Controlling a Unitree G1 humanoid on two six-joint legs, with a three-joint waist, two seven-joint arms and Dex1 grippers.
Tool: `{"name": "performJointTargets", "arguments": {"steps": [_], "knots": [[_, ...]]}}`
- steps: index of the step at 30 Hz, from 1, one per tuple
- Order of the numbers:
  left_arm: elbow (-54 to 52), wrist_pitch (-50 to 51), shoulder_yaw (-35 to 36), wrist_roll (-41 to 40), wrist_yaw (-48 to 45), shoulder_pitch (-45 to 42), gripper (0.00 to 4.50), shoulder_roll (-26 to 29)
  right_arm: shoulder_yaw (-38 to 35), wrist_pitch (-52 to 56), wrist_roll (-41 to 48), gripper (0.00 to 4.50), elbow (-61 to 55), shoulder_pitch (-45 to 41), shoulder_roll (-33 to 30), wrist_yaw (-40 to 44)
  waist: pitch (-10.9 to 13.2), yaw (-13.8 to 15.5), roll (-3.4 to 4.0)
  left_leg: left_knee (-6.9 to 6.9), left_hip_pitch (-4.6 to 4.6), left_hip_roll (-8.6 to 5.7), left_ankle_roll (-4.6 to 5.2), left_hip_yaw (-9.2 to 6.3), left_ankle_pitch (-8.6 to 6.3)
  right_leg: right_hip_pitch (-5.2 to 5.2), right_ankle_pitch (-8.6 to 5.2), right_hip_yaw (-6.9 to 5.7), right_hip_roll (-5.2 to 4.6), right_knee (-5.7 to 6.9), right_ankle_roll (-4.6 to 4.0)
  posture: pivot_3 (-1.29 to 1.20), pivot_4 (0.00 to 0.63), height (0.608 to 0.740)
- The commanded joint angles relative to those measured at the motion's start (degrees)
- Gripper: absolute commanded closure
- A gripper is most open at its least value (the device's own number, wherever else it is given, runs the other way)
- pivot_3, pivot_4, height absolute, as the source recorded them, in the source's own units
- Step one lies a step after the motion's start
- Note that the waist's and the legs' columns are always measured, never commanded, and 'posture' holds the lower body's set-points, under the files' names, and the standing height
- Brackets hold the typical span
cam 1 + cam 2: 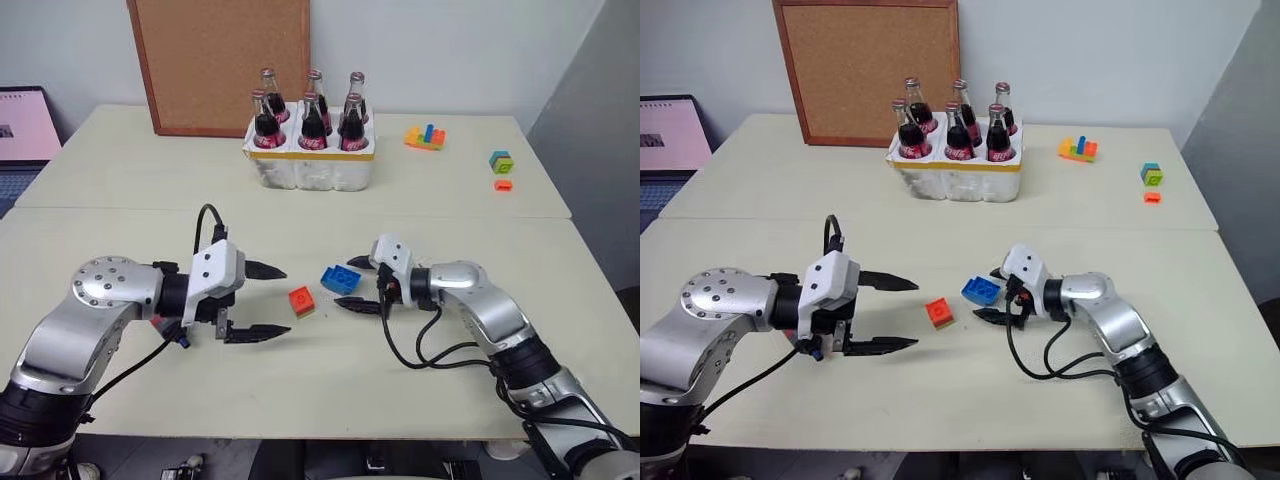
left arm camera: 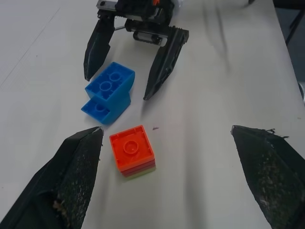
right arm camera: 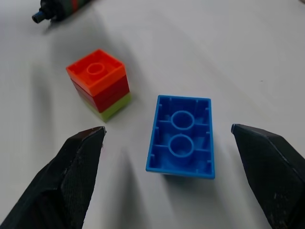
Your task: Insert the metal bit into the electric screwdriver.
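Observation:
My right gripper's fingers stand on either side of the blue brick [image 1: 340,279] [image 3: 181,136] and would catch it, so it is time for my right gripper to close now.
My left gripper [image 1: 270,302] hangs open over the front table, its fingers pointing right at a stacked orange brick [image 1: 302,300]. From the other side my right gripper [image 1: 352,284] points left, open, with a blue brick [image 1: 340,279] lying between its fingertips and untouched. The electric screwdriver [image 3: 62,9], black with a dark red band and a bluish tip, lies on the table beyond the orange brick [image 3: 97,81], under my left wrist [image 1: 172,332]. The metal bit is out of view. In the left wrist view the right gripper [image 2: 118,87] straddles the blue brick [image 2: 108,91].
A white carton of cola bottles [image 1: 310,150] stands at the back centre in front of a cork board [image 1: 220,60]. Small toy brick piles [image 1: 425,137] [image 1: 501,160] sit at the back right. A laptop screen [image 1: 20,125] shows at the far left.

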Motion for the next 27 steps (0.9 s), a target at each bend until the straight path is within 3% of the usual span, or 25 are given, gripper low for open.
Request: {"name": "performJointTargets", "arguments": {"steps": [1,12,16,23,27], "knots": [[0.0,-0.9,-0.3,-0.4,-1.9,-1.4,0.00,0.6,-1.1,-1.8,-0.4,0.51,0.6,-1.2,1.0,0.0,0.0,0.0,0.00,0.01,-0.02,0.00,0.00,-0.01,0.00,0.00,0.00,0.00,0.00,0.00,0.00,0.00,0.150,0.740],[1.0,-0.5,-0.7,-0.1,-1.9,-2.4,0.00,-0.6,-1.2,-3.1,-1.3,2.97,0.5,-0.6,2.8,-0.8,0.0,0.0,0.00,0.00,0.00,0.01,0.00,-0.02,0.00,0.00,0.00,-0.02,0.01,0.01,0.00,0.00,0.150,0.740],[0.4,-0.2,-0.4,-1.5,0.4,-3.5,0.00,-3.6,-3.1,-3.2,-2.0,2.98,-3.9,1.1,1.0,-2.7,0.0,0.0,0.00,0.00,-0.01,0.01,0.00,-0.04,0.00,0.00,0.00,0.01,0.00,0.00,0.00,0.00,0.150,0.740],[-1.7,5.9,-3.3,-6.1,6.3,-10.0,0.00,-13.0,-24.5,4.9,2.4,2.98,-20.6,14.0,-9.1,-10.8,0.0,1.4,0.03,0.10,-0.16,-0.06,0.00,-0.09,0.00,0.08,-0.01,-0.07,-0.10,-0.06,0.03,0.00,0.150,0.740],[0.6,7.4,-8.1,-5.8,9.5,-14.6,0.00,-21.0,-37.1,4.5,0.4,2.98,-15.2,19.7,-9.7,-21.5,0.0,1.3,0.00,0.16,-0.07,-0.13,0.00,0.01,0.00,0.20,0.01,0.05,-0.26,-0.09,0.08,0.00,0.150,0.740]]}}
